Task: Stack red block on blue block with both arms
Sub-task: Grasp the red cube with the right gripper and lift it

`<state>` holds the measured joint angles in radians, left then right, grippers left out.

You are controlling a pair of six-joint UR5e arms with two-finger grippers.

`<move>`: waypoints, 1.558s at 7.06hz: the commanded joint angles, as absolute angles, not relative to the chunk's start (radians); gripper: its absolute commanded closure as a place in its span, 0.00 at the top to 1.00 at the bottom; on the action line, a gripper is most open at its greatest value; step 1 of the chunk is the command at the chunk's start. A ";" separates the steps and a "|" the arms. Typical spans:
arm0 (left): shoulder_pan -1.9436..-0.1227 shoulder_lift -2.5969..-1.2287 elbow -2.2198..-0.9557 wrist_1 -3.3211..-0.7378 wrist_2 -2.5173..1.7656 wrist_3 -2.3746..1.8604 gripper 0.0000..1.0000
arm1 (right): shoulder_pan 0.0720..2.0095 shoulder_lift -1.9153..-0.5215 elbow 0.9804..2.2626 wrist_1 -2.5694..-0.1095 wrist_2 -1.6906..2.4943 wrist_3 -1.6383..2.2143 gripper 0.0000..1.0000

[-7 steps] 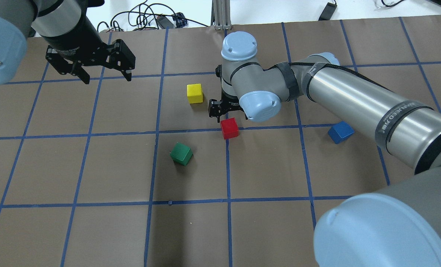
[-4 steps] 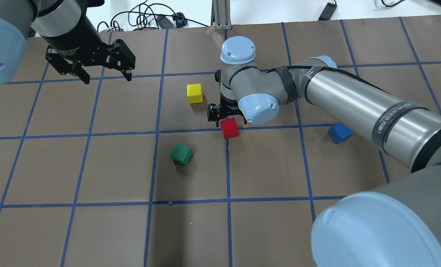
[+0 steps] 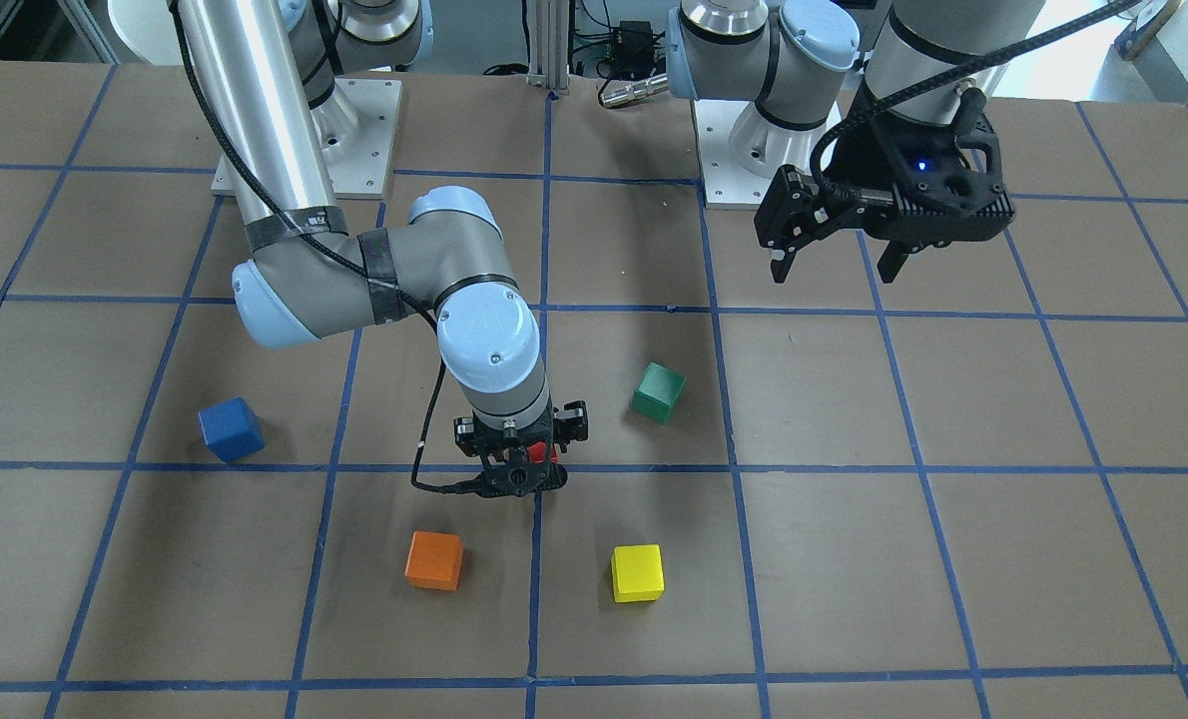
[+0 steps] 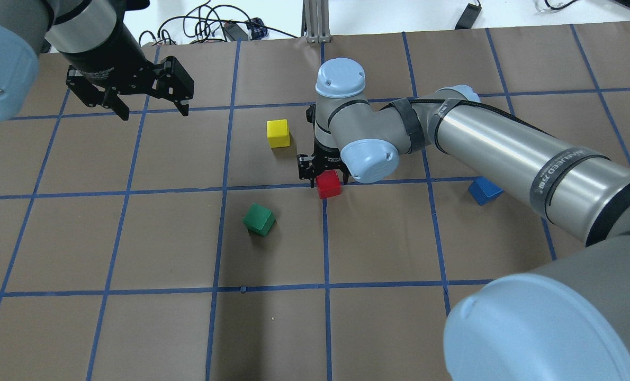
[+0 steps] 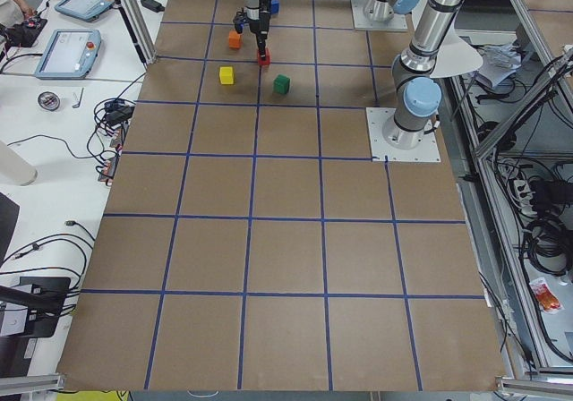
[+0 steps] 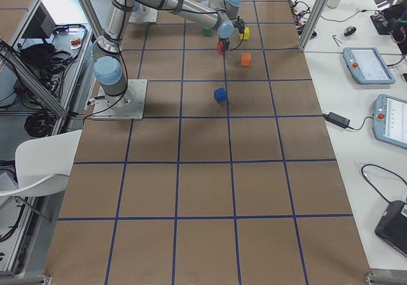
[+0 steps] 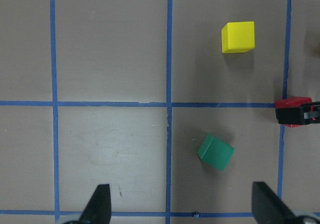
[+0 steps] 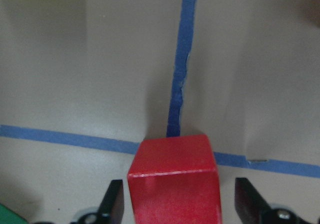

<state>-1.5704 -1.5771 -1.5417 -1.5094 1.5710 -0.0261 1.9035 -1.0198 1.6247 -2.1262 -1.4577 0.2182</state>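
Note:
Next, my right gripper grabs the red block by its two opposite sides. Then the red block goes on the blue block (image 3: 231, 430).
The red block (image 4: 329, 187) sits on a blue tape crossing near the table's middle. My right gripper (image 4: 327, 174) is down over it and open. In the right wrist view the red block (image 8: 173, 179) lies between the two fingers (image 8: 114, 201), with a gap on each side. The blue block (image 4: 485, 190) sits apart to the right, partly under my right forearm; it shows fully in the front-facing view (image 3: 231, 428). My left gripper (image 4: 152, 112) is open and empty, held above the far left of the table.
A green cube (image 4: 259, 219) lies tilted left of and nearer than the red block. A yellow cube (image 4: 278, 133) sits beyond it. An orange cube (image 3: 434, 559) lies close to the right gripper on the far side, hidden by the arm in the overhead view.
My right gripper has come down and toward the red block, so its fingers now straddle it. The left arm and the cubes have not moved.

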 commanded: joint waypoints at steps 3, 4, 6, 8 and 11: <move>-1.571 -1.577 -1.542 -1.509 1.568 -0.026 1.00 | 1.885 -1.067 1.615 -2.111 -1.474 0.213 0.00; -1.571 -1.577 -1.542 -1.509 1.568 -0.026 1.00 | 1.869 -1.119 1.614 -2.064 -1.477 0.212 0.00; -1.571 -1.577 -1.542 -1.509 1.568 -0.026 1.00 | 1.752 -1.222 1.618 -1.921 -1.483 0.198 0.00; -1.571 -1.577 -1.542 -1.509 1.568 -0.026 1.00 | 1.628 -1.310 1.628 -1.827 -1.489 0.073 0.00; -1.571 -1.580 -1.542 -1.509 1.565 -0.026 1.00 | 1.554 -1.328 1.690 -1.822 -1.626 -0.157 0.00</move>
<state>-1.5708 -1.5787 -1.5417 -1.5095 1.5660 -0.0261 1.5749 -1.3230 1.6546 -1.8145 -1.5695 -0.0553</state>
